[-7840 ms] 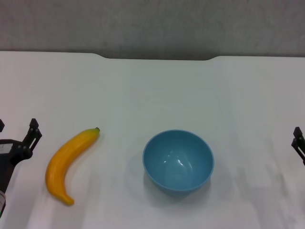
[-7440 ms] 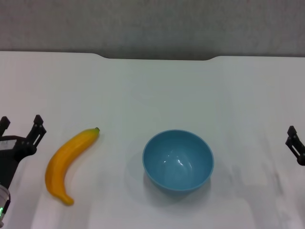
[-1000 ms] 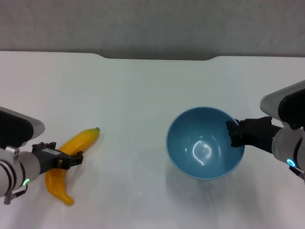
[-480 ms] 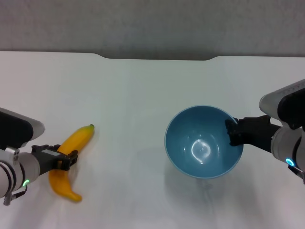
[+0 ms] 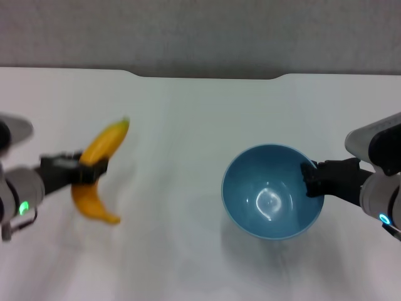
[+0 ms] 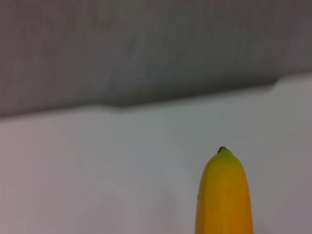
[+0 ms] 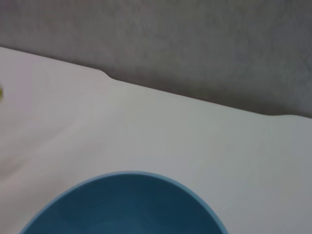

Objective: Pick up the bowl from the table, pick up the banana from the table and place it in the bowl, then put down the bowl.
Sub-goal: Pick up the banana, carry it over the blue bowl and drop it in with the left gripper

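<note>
The banana (image 5: 100, 150) in my left gripper stands short of the bowl's rim (image 5: 224, 183) in the head view, so it moves toward the bowl next, before release.
My left gripper (image 5: 88, 174) is shut on the middle of the yellow-orange banana (image 5: 100, 150) and holds it up off the white table (image 5: 188, 125) at the left. The banana's stem tip (image 6: 222, 149) shows in the left wrist view. My right gripper (image 5: 311, 180) is shut on the right rim of the light-blue bowl (image 5: 270, 200) and holds it raised above the table at centre right. The bowl is empty and tilted a little. Its rim (image 7: 126, 176) also shows in the right wrist view.
The table's far edge has a notch (image 5: 207, 76) in front of a grey wall (image 5: 200, 31). Bare white tabletop lies between the banana and the bowl.
My left gripper has lifted the banana off the table and carried it up and a little right. The bowl, held by the right gripper, has shifted slightly right and lower in the picture.
</note>
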Motion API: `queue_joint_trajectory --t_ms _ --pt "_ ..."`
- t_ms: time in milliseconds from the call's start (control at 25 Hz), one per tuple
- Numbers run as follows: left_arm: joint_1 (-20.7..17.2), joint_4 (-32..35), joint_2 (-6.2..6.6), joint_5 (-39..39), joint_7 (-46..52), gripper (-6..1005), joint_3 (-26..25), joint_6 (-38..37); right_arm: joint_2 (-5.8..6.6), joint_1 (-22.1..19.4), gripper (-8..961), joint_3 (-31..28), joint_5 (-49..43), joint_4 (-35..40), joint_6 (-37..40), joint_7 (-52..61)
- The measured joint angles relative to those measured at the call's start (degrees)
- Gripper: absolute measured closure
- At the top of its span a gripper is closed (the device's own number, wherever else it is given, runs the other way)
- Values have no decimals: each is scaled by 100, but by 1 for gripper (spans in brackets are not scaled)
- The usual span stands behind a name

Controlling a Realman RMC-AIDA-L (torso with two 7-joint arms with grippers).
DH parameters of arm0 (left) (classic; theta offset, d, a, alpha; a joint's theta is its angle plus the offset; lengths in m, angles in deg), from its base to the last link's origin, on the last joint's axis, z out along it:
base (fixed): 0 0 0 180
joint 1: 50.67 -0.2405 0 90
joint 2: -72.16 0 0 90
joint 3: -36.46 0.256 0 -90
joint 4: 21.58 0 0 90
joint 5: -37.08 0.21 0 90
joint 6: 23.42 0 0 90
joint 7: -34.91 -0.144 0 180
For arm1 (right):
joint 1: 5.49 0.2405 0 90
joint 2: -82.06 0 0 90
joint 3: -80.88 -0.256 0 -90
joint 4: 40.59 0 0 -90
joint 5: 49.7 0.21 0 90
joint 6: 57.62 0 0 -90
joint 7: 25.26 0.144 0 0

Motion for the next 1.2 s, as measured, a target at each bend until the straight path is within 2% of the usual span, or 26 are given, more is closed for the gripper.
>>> queue_joint_trajectory --t_ms 80,120,240,280,320,440,520,560,720,920,1200 --pt "-175 -569 4 -469 -40 490 -131 338 -1 -1 902 3 15 69 27 10" --pt "-239 -926 8 -1026 -95 489 -209 665 -4 22 902 32 89 134 53 13" --pt "-251 -1066 7 -1640 -257 489 -259 979 0 77 901 142 258 216 161 3" --pt "-234 -1082 1 -2267 -571 488 -273 1266 5 137 901 266 343 262 266 0" --pt "-234 -1082 1 -2267 -571 488 -273 1266 5 137 900 266 343 262 266 0" --pt "-193 -979 -12 -3005 -1061 488 -200 1558 -6 254 899 406 389 274 349 7" --pt "-177 -743 -21 -3745 -1577 487 -36 1724 -7 323 899 499 469 278 443 18" --pt "-177 -743 -21 -3745 -1577 487 -36 1724 -5 340 898 536 517 281 486 15" --pt "-87 -274 -23 -4695 -2347 486 145 1973 1 373 897 591 699 234 603 1" --pt "47 149 -22 -5210 -2709 485 208 2197 1 429 896 627 731 170 629 -1" --pt "272 560 -22 -5297 -2749 483 271 2305 -6 453 894 688 742 116 630 -2"
